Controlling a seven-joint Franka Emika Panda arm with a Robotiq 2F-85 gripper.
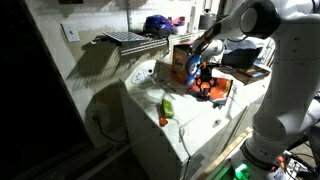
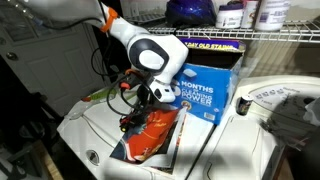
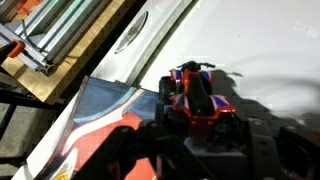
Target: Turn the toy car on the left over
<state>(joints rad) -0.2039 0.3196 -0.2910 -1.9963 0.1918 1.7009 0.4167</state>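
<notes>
My fingers are holding the toy car over the printed sheet (image 3: pixel 95 115), so it's too early to let go. My gripper should first move about 11 cm to the left and about 4 cm outward, and keep holding the car until its wheels rest on the white machine top (image 3: pixel 265 55).
The toy car (image 3: pixel 196 98) is small, dark and red with blue patches. In the wrist view it is held top side up in the air above the edge of a red-orange printed sheet (image 3: pixel 95 115), its nose over the white machine top. My gripper (image 3: pixel 200 135) is down over its rear, and the dark fingers press against both of its sides. In an exterior view the gripper (image 1: pixel 205 77) is low over the car (image 1: pixel 208 90), to the right of the orange box (image 1: pixel 183 62). In the other exterior view the gripper (image 2: pixel 141 106) hides most of the car.
A yellow-green rounded object (image 1: pixel 168 105) and a tiny red-orange blob (image 1: pixel 163 122) lie near the front of the white washer top (image 1: pixel 200 125). A blue-fronted box (image 2: pixel 208 85) stands behind the gripper. A wire shelf (image 1: pixel 135 40) hangs above.
</notes>
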